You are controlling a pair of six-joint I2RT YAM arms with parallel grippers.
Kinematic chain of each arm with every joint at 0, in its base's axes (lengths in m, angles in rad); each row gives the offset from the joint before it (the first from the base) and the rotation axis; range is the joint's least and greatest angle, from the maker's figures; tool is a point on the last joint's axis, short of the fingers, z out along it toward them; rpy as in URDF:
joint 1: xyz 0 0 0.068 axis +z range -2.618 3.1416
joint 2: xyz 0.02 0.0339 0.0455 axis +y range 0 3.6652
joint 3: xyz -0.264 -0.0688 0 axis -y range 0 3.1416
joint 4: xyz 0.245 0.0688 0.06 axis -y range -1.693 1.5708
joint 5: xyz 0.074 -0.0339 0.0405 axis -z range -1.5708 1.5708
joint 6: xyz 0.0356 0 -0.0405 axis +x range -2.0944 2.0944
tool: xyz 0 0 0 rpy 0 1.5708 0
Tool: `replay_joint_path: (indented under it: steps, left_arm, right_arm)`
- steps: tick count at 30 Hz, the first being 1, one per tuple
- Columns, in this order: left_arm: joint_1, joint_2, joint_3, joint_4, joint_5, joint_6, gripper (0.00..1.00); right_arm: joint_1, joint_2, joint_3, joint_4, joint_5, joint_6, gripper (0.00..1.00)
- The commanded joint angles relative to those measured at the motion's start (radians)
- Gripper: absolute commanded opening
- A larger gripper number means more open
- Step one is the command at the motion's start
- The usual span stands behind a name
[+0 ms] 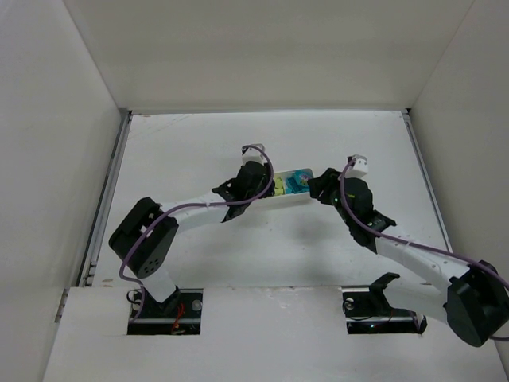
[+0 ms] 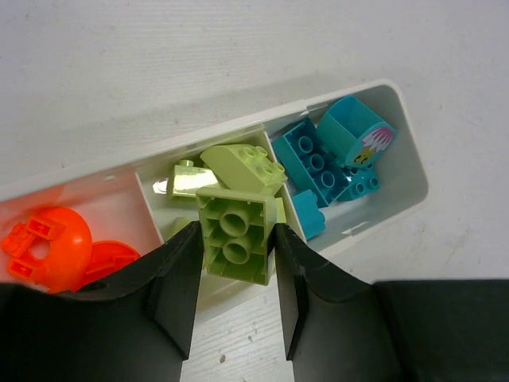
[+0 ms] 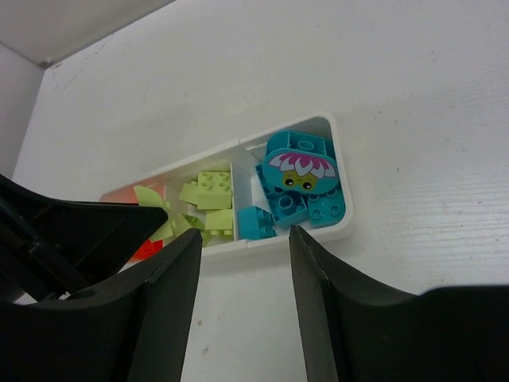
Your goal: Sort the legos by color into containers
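Note:
My left gripper opens next: the pale green brick (image 2: 235,247) hangs above the tray's middle section between its dividers, so the brick would end among the pale green legos.
The white tray (image 2: 407,151) has three compartments: orange-red legos (image 2: 48,247) at the left, pale green legos (image 2: 238,163) in the middle, cyan legos (image 2: 326,163) at the right, one with a flower face (image 3: 298,163). My left gripper (image 2: 235,237) is shut on a pale green brick (image 2: 235,247), held studs-down over the near edge of the middle compartment. My right gripper (image 3: 244,239) is open and empty, just in front of the tray's (image 3: 338,159) cyan end. In the top view both grippers, the left (image 1: 266,185) and the right (image 1: 318,187), flank the tray (image 1: 294,198).
White walls enclose the table on three sides. A metal rail (image 1: 107,191) runs along the left edge. The left arm's fingers (image 3: 71,239) show at the lower left of the right wrist view, close to the right gripper.

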Motion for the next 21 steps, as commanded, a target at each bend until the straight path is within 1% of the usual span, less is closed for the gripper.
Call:
replay_joint_path:
  steps: [1, 5, 7, 10, 14, 16, 21]
  left_arm:
    - [-0.008, 0.002, 0.059, -0.054, -0.047, 0.027, 0.34]
    - [-0.018, 0.015, 0.071, -0.076, -0.049, 0.027, 0.36]
    - [-0.023, 0.015, 0.073, -0.076, -0.049, 0.027, 0.41]
    - [-0.025, 0.007, 0.078, -0.076, -0.049, 0.030, 0.54]
    - [-0.025, -0.004, 0.084, -0.091, -0.049, 0.032, 0.59]
    - [-0.028, -0.022, 0.084, -0.096, -0.049, 0.032, 0.63]
    - [-0.035, -0.132, 0.055, -0.096, -0.078, 0.033, 0.75]
  right_arm:
    - [0.008, -0.029, -0.005, 0.059, 0.001, 0.003, 0.55]
    - [0.008, -0.046, -0.012, 0.059, -0.001, 0.004, 0.55]
    - [0.008, -0.052, -0.013, 0.057, -0.001, 0.004, 0.55]
    - [0.008, -0.054, -0.015, 0.057, -0.001, 0.004, 0.56]
    - [0.012, -0.060, -0.015, 0.059, -0.001, 0.004, 0.56]
    - [0.012, -0.068, -0.018, 0.059, -0.001, 0.004, 0.56]
    - [0.002, -0.092, -0.038, 0.065, 0.012, 0.013, 0.56]
